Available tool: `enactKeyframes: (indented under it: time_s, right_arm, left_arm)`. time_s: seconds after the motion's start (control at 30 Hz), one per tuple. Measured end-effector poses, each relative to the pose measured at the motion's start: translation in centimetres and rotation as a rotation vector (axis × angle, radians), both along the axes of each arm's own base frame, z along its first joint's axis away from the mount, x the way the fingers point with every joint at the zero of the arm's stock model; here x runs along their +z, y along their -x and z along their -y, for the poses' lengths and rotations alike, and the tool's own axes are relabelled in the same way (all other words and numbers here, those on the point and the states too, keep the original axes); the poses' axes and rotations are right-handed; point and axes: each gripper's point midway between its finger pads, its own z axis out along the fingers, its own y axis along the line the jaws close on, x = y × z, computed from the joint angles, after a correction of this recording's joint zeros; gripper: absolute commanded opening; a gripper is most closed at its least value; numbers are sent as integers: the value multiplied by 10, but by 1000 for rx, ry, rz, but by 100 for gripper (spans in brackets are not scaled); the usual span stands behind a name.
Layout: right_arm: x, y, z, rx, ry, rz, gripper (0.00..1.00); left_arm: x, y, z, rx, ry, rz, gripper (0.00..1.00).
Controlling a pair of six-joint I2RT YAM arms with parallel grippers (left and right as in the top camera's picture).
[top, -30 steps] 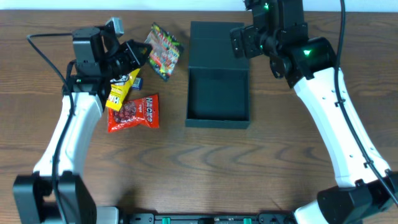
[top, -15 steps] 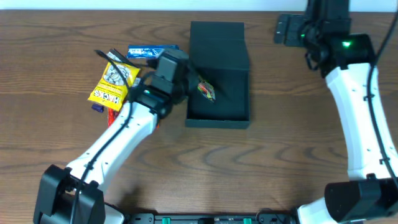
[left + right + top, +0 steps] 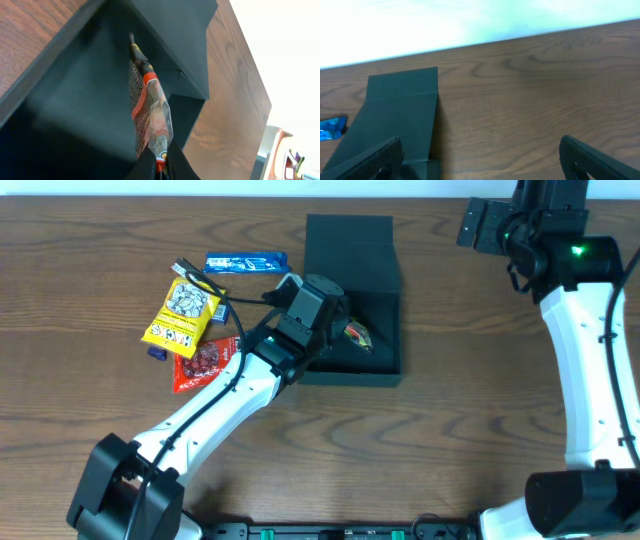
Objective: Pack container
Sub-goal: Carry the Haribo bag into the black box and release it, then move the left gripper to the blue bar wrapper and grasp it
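Observation:
The left gripper should open now, because the red and clear candy packet is hanging within the sides of the box and would land inside.
The container [image 3: 385, 370] is a dark teal-black box, open, with its flap lid [image 3: 350, 250] laid back toward the far edge. My left gripper [image 3: 340, 330] is over the box's inside, shut on a red and clear candy packet [image 3: 358, 335]. In the left wrist view the packet [image 3: 150, 115] hangs inside the box [image 3: 75, 110], pinched between my fingers [image 3: 161, 167]. My right gripper [image 3: 480, 160] is open and empty, held high at the far right, with the lid [image 3: 400, 115] to its left.
A yellow packet [image 3: 182, 315], a red packet [image 3: 205, 362] and a blue packet [image 3: 245, 262] lie left of the box. The blue packet also shows in the right wrist view [image 3: 331, 127]. The table's far edge runs just behind the lid.
My left arm took the candy packet from the left of the table and carried it right, now deeper over the box's inside. My right arm swung away to the far right.

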Motion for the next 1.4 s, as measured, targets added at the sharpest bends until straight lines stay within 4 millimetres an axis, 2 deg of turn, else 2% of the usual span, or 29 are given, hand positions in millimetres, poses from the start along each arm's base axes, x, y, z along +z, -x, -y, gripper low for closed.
enactKeyframes:
  time_s: [0.1,0.13,0.2,0.43,0.53,0.57,0.63,0.67,0.73,0.77,0.8,0.9,1.0,1.17,1.23,1.3,1.4]
  right_arm:
    - [0,0,-1,7,-5,0,99]
    - [0,0,-2,11,-10,-1,99]
    - [0,0,-4,17,-14,-1,99]
    - [-1,0,-5,20,-17,-2,99]
    - [-3,2,-4,20,-17,-16,99]
    - [-5,4,-4,20,-17,-26,98]
    - [-8,7,-5,27,-14,-44,86]
    - [-10,9,-6,35,-18,-53,85]
    - [-11,10,-12,68,-34,-63,89]
    - [-12,11,-17,95,-45,-68,95]
    - [-13,12,-21,118,-55,-73,98]
    - [-14,13,-34,186,-78,-78,99]
    - [-15,14,-41,216,-87,-81,99]
    - [-16,15,-45,232,-98,-88,99]
    - [-17,15,-45,235,-99,-92,99]
    - [-18,15,-46,236,-101,-94,99]
    - [-18,16,-46,239,-103,-95,99]
  left_arm:
    - [0,1,1,-11,-4,2,6]
    - [0,0,1,-11,-4,2,16]
    - [0,0,0,-12,-6,6,95]
    - [8,-6,3,-119,-2,52,95]
    - [15,-10,-3,-194,-39,108,95]
    - [21,-12,-6,-214,-59,138,95]
    - [34,-13,-13,-240,-98,197,96]
    - [43,-15,-18,-244,-122,232,96]
    - [58,-17,-30,-239,-180,294,100]
    - [65,-19,-37,-227,-210,322,95]
    - [71,-23,-46,-210,-243,347,94]
    - [80,-45,-81,-167,-395,429,97]
    - [70,-70,-105,-126,-475,446,96]
    - [9,-102,-153,-147,-639,293,97]
    - [-1,-115,-167,-198,-710,238,97]
    - [6,-133,-178,-261,-784,219,96]
    - [34,-166,-185,-338,-875,246,95]
